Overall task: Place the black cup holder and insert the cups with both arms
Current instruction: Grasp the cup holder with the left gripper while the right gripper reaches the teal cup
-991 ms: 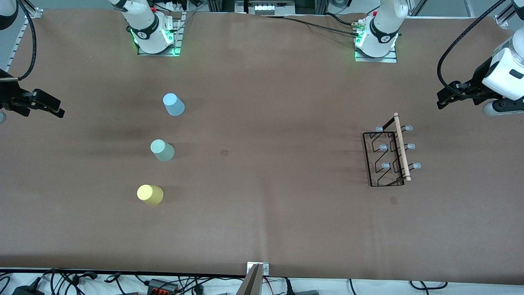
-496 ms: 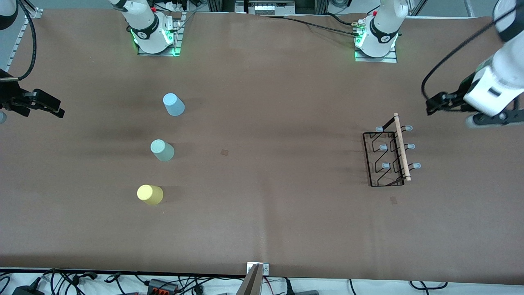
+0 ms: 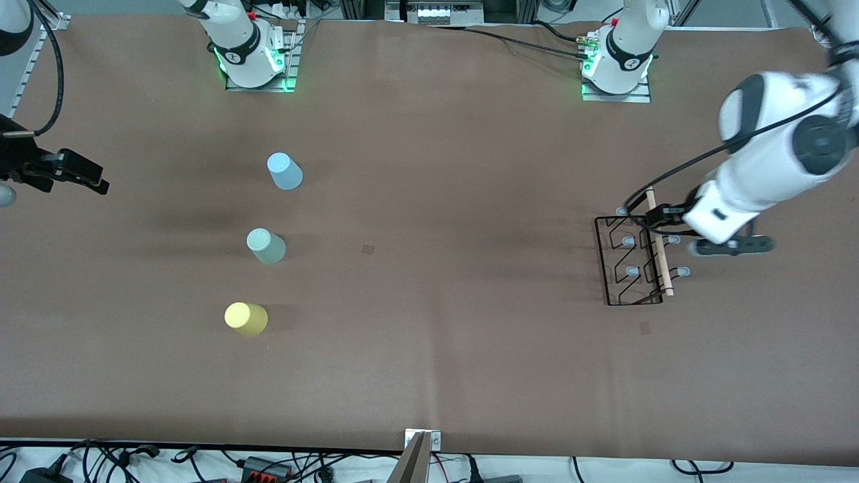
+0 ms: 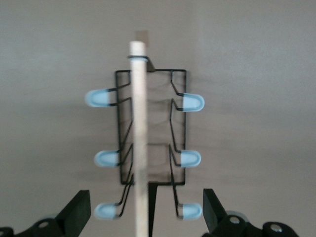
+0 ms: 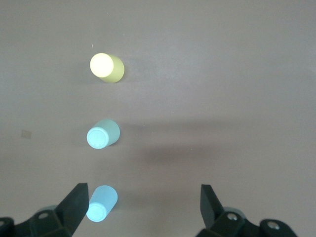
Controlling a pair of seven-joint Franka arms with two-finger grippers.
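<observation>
I need to move my left gripper lower before I close it on the wooden rod of the rack. The spread fingers of my left gripper stop above the rod.
The black cup holder point(image 3: 631, 258) stands on the table toward the left arm's end, with its wooden rod point(image 3: 659, 248) on top. My left gripper point(image 3: 654, 216) hangs open over the rack's end that is farther from the front camera. In the left wrist view the rod point(image 4: 139, 138) runs between the spread fingers point(image 4: 76, 212) of the left gripper point(image 4: 146, 217), which touch nothing. The light blue cup point(image 3: 285, 171), mint green cup point(image 3: 266, 245) and yellow cup point(image 3: 245, 318) stand in a row toward the right arm's end. My right gripper point(image 3: 74, 176) waits open and empty over that end; all three cups show in the right wrist view point(image 5: 102, 134).
The brown table cover point(image 3: 436, 302) spans the view. The arm bases point(image 3: 251, 60) stand along the edge farthest from the front camera. Cables lie off the near edge point(image 3: 268, 466).
My left arm has swung in from the table's end and brought its open gripper over the cup holder. The right arm, cups and holder have barely moved.
</observation>
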